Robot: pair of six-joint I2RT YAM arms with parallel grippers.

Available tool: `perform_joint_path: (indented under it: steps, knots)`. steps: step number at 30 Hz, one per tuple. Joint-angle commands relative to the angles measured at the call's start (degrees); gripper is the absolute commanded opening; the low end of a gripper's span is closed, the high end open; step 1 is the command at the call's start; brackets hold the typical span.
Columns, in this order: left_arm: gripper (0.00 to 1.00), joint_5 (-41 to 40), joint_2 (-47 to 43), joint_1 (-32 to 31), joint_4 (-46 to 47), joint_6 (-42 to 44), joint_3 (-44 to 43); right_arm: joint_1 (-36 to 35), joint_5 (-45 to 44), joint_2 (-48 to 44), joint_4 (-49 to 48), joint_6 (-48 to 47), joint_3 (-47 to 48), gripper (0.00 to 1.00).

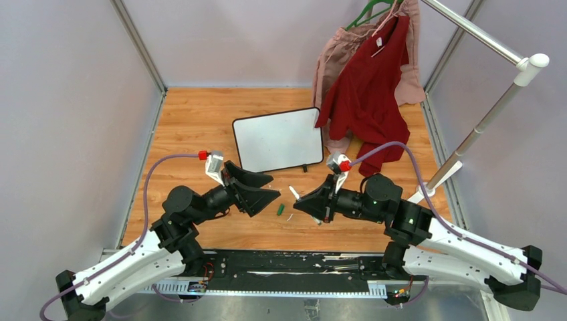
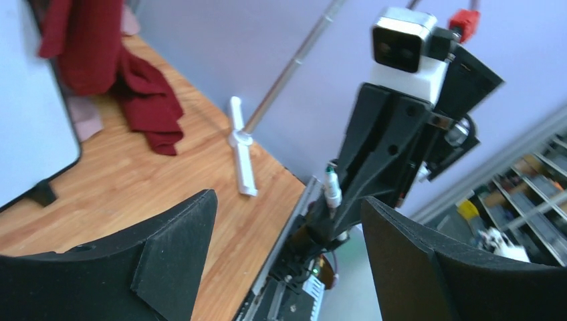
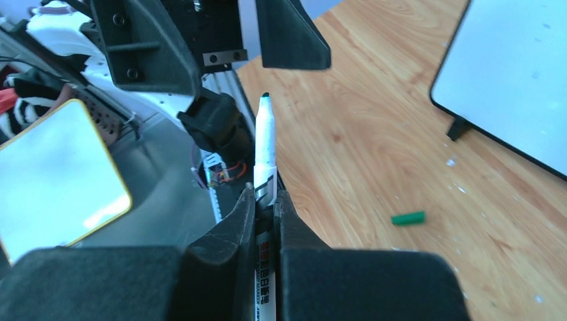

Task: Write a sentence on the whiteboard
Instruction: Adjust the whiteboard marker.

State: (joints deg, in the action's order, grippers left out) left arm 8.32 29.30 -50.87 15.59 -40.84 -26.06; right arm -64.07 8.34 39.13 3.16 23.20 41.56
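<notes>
I should grab the marker with my left gripper next by its dark-tip end (image 1: 293, 191) (image 2: 331, 176). That leaves the marker's body free for my right gripper to regrip for writing.
The whiteboard (image 1: 277, 140) lies on the wooden table with a bare white face; no sentence shows on it. My right gripper (image 1: 299, 203) is shut on a white marker (image 3: 265, 147), uncapped, its dark tip pointing toward the left arm. The marker's green cap (image 1: 281, 209) lies on the table between the two grippers. My left gripper (image 1: 274, 186) hangs open and empty just left of the marker tip, facing the right gripper. In the left wrist view the marker (image 2: 332, 187) stands in the right gripper beyond my wide-apart fingers (image 2: 167, 247). The whiteboard's corner (image 3: 515, 73) shows in the right wrist view.
A red garment (image 1: 368, 87) and a pink one hang from a rack at the back right, draping onto the table beside the board. The rack's metal pole (image 1: 481, 127) and white foot (image 2: 242, 150) stand at the right edge. Grey walls enclose the table.
</notes>
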Motion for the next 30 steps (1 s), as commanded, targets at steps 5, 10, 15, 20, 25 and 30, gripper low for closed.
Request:
perform_joint_path:
  steps: [5, 10, 15, 20, 25, 30]
  knots:
    - [0.83, 14.0, 4.2, -0.5, 6.5, -1.8, -5.2, 0.1, 9.7, 7.3, -13.5, 2.1, 4.5, 0.00]
    - [0.77, 15.3, 4.7, -0.5, 6.6, -2.5, -5.6, 0.1, 10.9, 8.6, -14.3, 2.5, 5.4, 0.00]
    - [0.68, 15.0, 4.7, -0.5, 6.6, -2.8, -5.4, 0.1, 11.2, 8.8, -14.1, 2.5, 5.6, 0.00]
    - [0.57, 14.9, 5.2, -0.5, 6.6, -3.3, -5.8, 0.0, 11.7, 8.8, -14.1, 2.6, 5.4, 0.00]
    - [0.48, 15.2, 5.6, -0.5, 8.3, -4.6, -5.5, 0.0, 12.8, 8.9, -14.1, 2.6, 5.3, 0.00]
    - [0.46, 15.1, 6.0, -0.5, 9.0, -5.3, -5.6, 0.0, 14.0, 9.1, -14.0, 2.6, 5.4, 0.00]
